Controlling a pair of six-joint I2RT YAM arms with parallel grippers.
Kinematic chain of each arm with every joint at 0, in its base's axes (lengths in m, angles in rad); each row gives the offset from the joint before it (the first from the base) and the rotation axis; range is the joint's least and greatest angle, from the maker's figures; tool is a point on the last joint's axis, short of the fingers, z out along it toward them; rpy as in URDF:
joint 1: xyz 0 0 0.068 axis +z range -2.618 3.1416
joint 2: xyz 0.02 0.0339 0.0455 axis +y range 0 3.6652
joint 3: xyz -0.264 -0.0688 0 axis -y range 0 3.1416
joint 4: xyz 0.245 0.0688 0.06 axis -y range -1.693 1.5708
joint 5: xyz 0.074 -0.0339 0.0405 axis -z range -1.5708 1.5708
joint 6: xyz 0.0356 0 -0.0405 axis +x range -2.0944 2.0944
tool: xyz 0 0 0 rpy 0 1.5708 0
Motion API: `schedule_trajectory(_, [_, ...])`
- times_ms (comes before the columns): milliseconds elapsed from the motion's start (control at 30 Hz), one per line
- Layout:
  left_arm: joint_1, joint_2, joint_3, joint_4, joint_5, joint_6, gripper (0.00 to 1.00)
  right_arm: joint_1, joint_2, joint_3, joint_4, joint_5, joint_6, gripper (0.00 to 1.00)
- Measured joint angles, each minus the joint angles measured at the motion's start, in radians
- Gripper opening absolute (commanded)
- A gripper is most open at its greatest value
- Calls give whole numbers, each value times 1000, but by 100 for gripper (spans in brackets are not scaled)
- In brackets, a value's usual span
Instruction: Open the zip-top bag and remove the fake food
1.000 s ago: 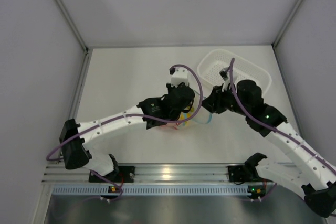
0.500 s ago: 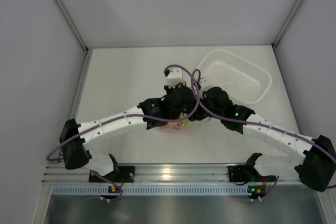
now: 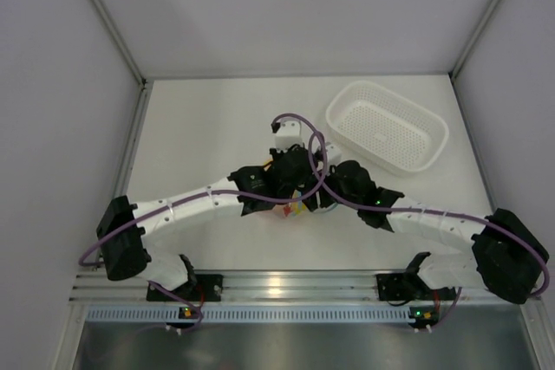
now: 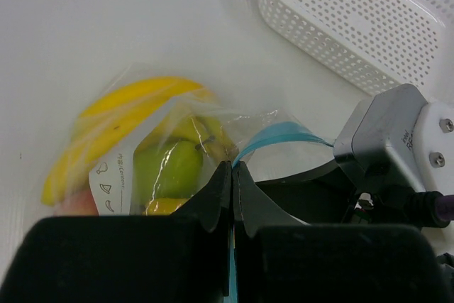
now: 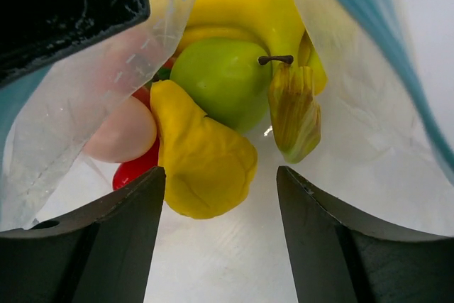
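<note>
My right gripper grabs the yellow pear-shaped piece across its wide end (image 3: 298, 207) (image 5: 211, 177) next, facing the bag's opening, to remove it.
The clear zip-top bag (image 4: 152, 143) lies on the table with its light blue zip strip (image 4: 273, 136) spread open. My left gripper (image 4: 232, 168) is shut on the bag's zip edge. My right gripper (image 5: 221, 175) is open, its jaws inside the bag's mouth, just short of the fake food. Inside I see a green pear (image 5: 223, 79), a yellow pear-shaped piece (image 5: 202, 157), a yellow banana (image 5: 245, 12), a striped yellow-green piece (image 5: 294, 115), a pink piece (image 5: 124, 133) and a red piece (image 5: 135, 168). In the top view both grippers meet over the bag (image 3: 297, 205).
A white perforated basket (image 3: 387, 127) stands at the back right; it also shows in the left wrist view (image 4: 355, 23). Grey walls enclose the table on three sides. The right arm's wrist (image 4: 397, 147) sits close beside the left gripper.
My right arm has swung left from the basket and lowered its open gripper into the bag's mouth. My left gripper has held the bag's edge and shifted slightly.
</note>
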Motion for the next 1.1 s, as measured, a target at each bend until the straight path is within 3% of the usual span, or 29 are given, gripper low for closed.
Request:
schedule_trajectory(400, [17,-31,-108,6,29,-54,0,73,205,-46,274,-16,111,63])
schedule_trajectory(500, [17,-35,-130,6,29,-78,0,86,278,-53,357,-7,173,72])
schedule_trajectory(633, [17,-36,-147,0,41,-94,0,119,373,-50,440,30,216,74])
schedule_trajectory(700, [18,-36,-152,-6,44,-95,0,138,412,-45,472,51,228,70])
schedule_trajectory(833, [18,-37,-162,-6,44,-97,0,151,446,-43,526,77,233,45])
schedule_trajectory(933, [18,-42,-169,-5,41,-97,0,151,447,-43,537,97,227,38])
schedule_trajectory(1100, [24,-60,-187,-2,27,-97,0,153,407,-46,510,122,206,36])
